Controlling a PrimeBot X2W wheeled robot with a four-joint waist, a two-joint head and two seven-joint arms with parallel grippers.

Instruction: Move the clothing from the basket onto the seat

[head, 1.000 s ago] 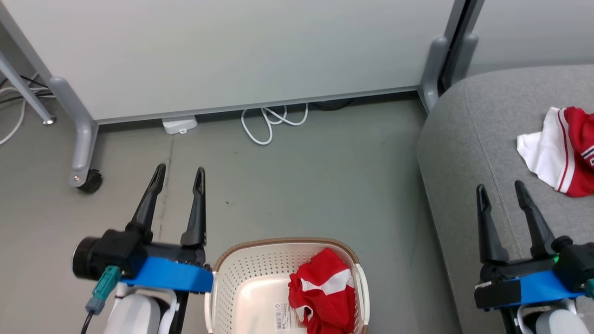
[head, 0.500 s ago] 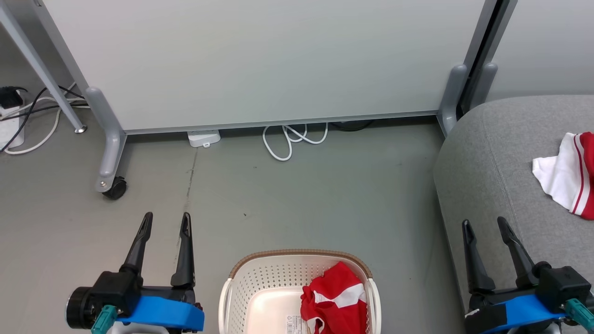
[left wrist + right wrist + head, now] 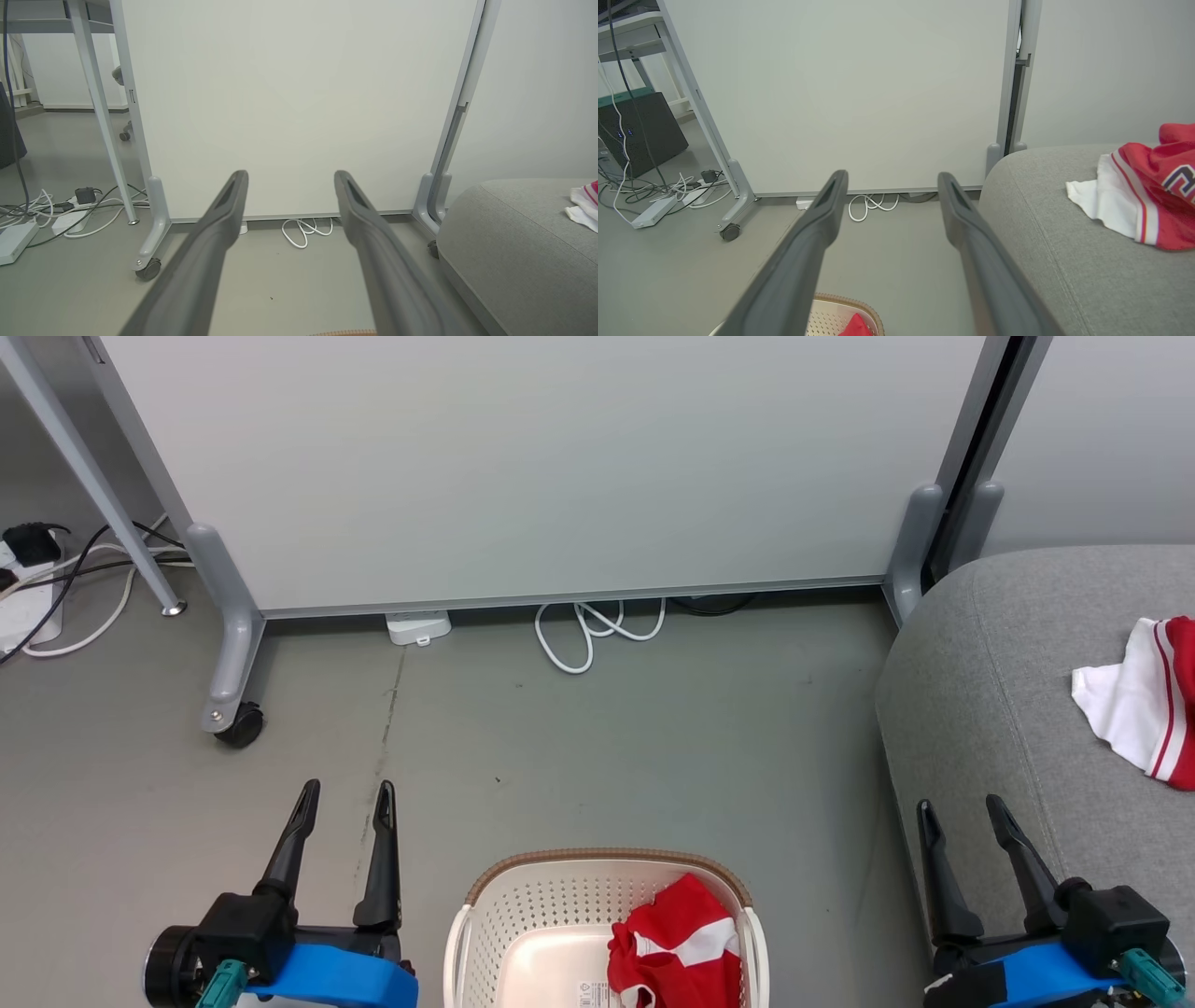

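The robot's left gripper will next pinch the red garment by its white-trimmed hem [image 3: 638,993], because that hem curls up while the rest of the garment lies loose in a heap.
A red garment with a white band [image 3: 677,952] lies crumpled in the right half of the cream basket [image 3: 495,919] at the bottom centre of the head view. A red and white jersey [image 3: 1144,705] rests on the grey seat [image 3: 990,709] at the right; the right wrist view shows the jersey [image 3: 1143,196] with part of a dark numeral. My left gripper [image 3: 344,791] hangs open and empty left of the basket. Over the seat's left edge, right of the basket, my right gripper [image 3: 960,806] is open and empty too.
A white partition panel [image 3: 523,467] on castor feet [image 3: 238,723] stands behind. A coiled white cable [image 3: 588,635] and a white power block [image 3: 418,627] lie at its base. More cables and power strips [image 3: 37,588] sit at far left.
The head view has shifted, so the basket, the seat and the partition sit lower in the picture and less of the basket shows. Both grippers stay open and empty.
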